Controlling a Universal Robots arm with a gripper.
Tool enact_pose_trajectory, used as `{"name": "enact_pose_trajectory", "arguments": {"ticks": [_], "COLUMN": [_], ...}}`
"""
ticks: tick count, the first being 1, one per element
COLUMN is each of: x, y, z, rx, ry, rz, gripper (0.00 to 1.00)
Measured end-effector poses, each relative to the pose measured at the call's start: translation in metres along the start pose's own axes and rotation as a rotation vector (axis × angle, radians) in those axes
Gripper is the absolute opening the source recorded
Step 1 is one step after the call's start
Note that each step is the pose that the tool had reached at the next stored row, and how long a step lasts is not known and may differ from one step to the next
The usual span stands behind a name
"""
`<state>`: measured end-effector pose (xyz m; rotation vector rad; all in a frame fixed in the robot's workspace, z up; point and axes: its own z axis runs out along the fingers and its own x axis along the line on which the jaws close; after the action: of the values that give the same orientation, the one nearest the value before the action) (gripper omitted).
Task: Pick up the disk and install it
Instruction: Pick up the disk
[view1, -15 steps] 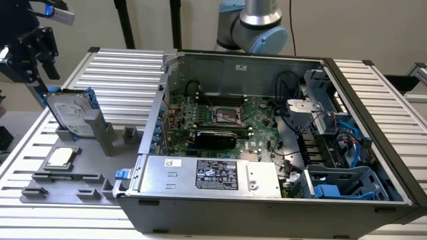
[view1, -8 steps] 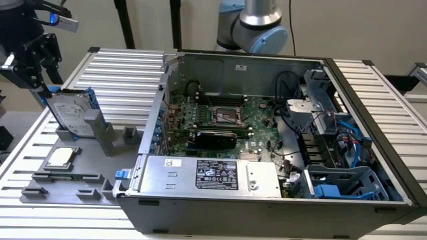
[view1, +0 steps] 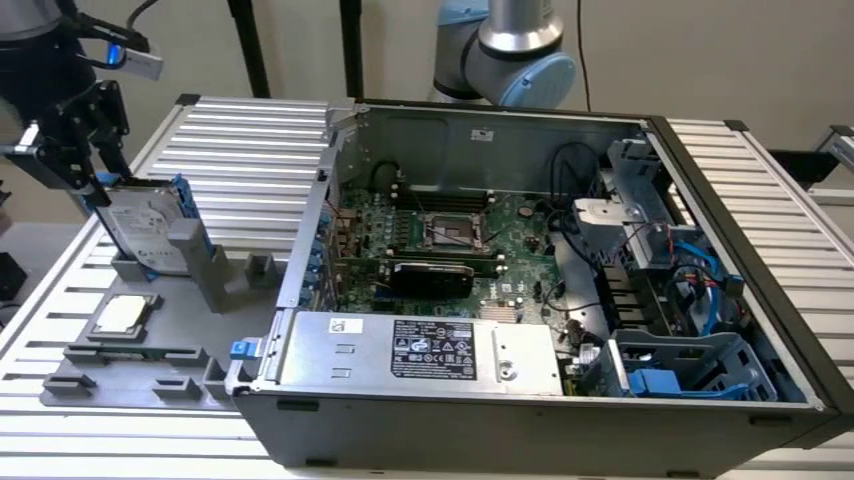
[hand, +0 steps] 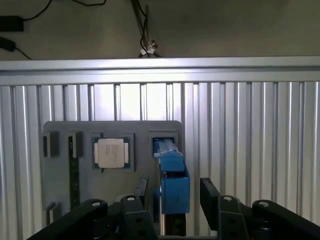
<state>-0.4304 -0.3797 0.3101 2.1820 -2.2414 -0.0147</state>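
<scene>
I need to install the disk, so I should next grab it with my gripper by its exposed upper end (view1: 139, 189), because the grey holder's slot (view1: 131, 268) surrounds its lower end.
The disk (view1: 140, 225) stands on edge in a slot of the grey holder (view1: 147, 350) at the exterior view's left, silver-grey with a white label and blue rails. My gripper (view1: 100, 185) hangs just over its upper end. In the wrist view the disk's blue rail (hand: 172, 182) runs between my two black fingers (hand: 141, 190), with a gap on each side. The gripper (hand: 174, 194) is open and straddles the disk without touching it.
A small square silver chip (view1: 120, 315) lies in the holder beside the disk. The open computer case (view1: 747, 250) fills the exterior view's right, with a motherboard, a silver power supply (view1: 414, 350) and blue drive bays (view1: 681, 375). Ribbed aluminium table (view1: 240, 130) surrounds everything.
</scene>
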Motion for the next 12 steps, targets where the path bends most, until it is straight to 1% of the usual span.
{"name": "enact_pose_trajectory", "arguments": {"ticks": [6,9,12], "x": [0.0,0.0,0.0], "y": [-0.0002,-0.0003,-0.0003], "z": [0.0109,0.0163,0.0206], "rx": [0.0,-0.0002,-0.0002], "ry": [-0.0011,-0.003,-0.0063], "rz": [0.0,0.001,0.002], "gripper": [1.0,1.0,1.0]}}
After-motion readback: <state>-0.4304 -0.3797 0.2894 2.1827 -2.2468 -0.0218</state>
